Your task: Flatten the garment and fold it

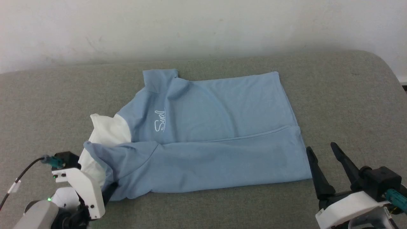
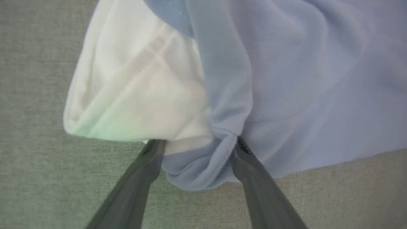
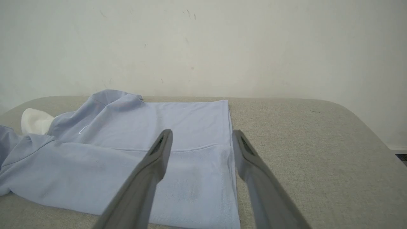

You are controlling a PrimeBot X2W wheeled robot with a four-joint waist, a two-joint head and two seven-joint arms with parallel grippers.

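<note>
I should next use my left gripper to pick up the hooded shirt by its bunched blue fold beside the white hood [image 1: 108,130], so the shirt can be flattened.
The garment [image 1: 216,127], a light blue hooded shirt, lies sideways on the grey table with its near long side folded over the body. Its white hood [image 1: 108,130] points left and the white script logo [image 1: 160,121] faces up. My left gripper [image 1: 108,190] is at the hood-end near corner. In the left wrist view it [image 2: 197,143] stands open, its fingers spread to either side of a bunched blue fold [image 2: 203,171] below the hood [image 2: 136,89]. My right gripper [image 1: 321,148] is open just right of the hem's near corner; in its own view it [image 3: 202,133] hovers above the hem [image 3: 227,178].
The padded grey table [image 1: 349,95] rounds off at the right, with bare surface around the shirt. A pale wall [image 1: 190,25] runs right behind its far edge. A black cable [image 1: 22,178] trails from my left wrist.
</note>
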